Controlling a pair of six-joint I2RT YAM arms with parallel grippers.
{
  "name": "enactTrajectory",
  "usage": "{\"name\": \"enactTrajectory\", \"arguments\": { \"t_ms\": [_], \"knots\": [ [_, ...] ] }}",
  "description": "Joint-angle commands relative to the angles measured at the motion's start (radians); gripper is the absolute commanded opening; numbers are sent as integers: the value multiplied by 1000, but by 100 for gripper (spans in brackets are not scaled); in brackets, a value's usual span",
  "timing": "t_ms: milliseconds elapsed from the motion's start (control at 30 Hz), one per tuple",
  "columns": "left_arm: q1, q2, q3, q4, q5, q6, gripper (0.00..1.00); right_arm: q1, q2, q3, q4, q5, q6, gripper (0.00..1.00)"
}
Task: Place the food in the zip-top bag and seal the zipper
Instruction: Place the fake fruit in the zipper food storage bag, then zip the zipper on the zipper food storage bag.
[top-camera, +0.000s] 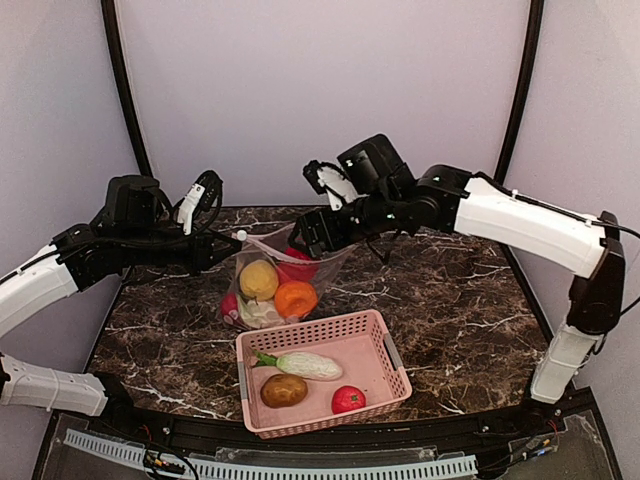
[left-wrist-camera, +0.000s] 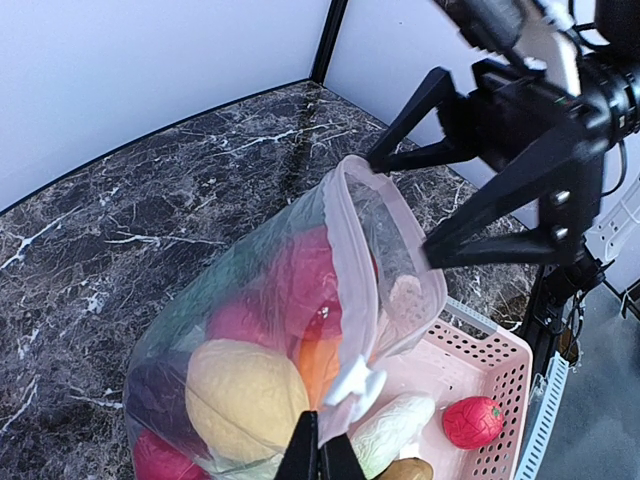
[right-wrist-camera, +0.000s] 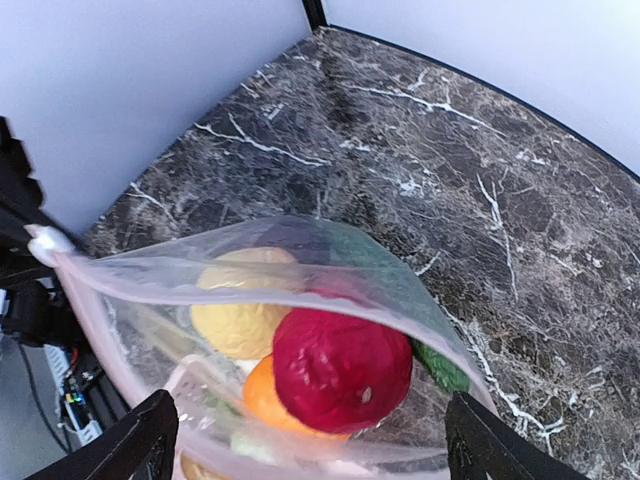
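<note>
My right gripper takes hold of the white slider tab (top-camera: 241, 236) (right-wrist-camera: 50, 244) beside my left gripper's hold next and pulls it along to seal the zipper.
The clear zip-top bag (top-camera: 262, 300) stands on the marble table with its mouth held up and open. My left gripper (top-camera: 228, 243) is shut on the pinkish zipper (left-wrist-camera: 350, 260) beside its white slider tab (left-wrist-camera: 355, 385). My right gripper (top-camera: 312, 238) hangs open right over the mouth, and nothing sits between its fingers (right-wrist-camera: 150, 440). Inside the bag lie a red ball (right-wrist-camera: 340, 370), a yellow ball (right-wrist-camera: 235, 320), an orange ball (right-wrist-camera: 265, 395) and something green (right-wrist-camera: 440, 370).
A pink slatted basket (top-camera: 390, 345) sits just in front of the bag. It holds a pale leafy vegetable (top-camera: 305, 365), a brown potato (top-camera: 284, 390) and a red ball (top-camera: 348, 399). Grey walls enclose the table on three sides.
</note>
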Motion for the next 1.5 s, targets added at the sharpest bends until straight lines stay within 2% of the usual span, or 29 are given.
{"name": "enactTrajectory", "arguments": {
  "t_ms": [0, 133, 433, 700, 933, 1467],
  "knots": [
    [8, -25, 21, 15, 10, 1, 1, 3, -169, -100, 212, -157, 21, 89],
    [8, -19, 21, 16, 19, 7, 1, 14, -183, -118, 313, -237, -49, 79],
    [9, -8, 19, 25, 53, 8, 1, 49, -11, 41, 323, -394, -213, 60],
    [11, 2, 20, 7, 91, 24, 1, 45, 90, 112, 290, -451, -287, 52],
    [12, 4, 21, -13, 101, 41, 1, 44, 170, 199, 220, -487, -314, 40],
    [16, 9, 23, -8, 88, 42, 1, 38, 180, 181, 208, -478, -340, 24]
  ]
}}
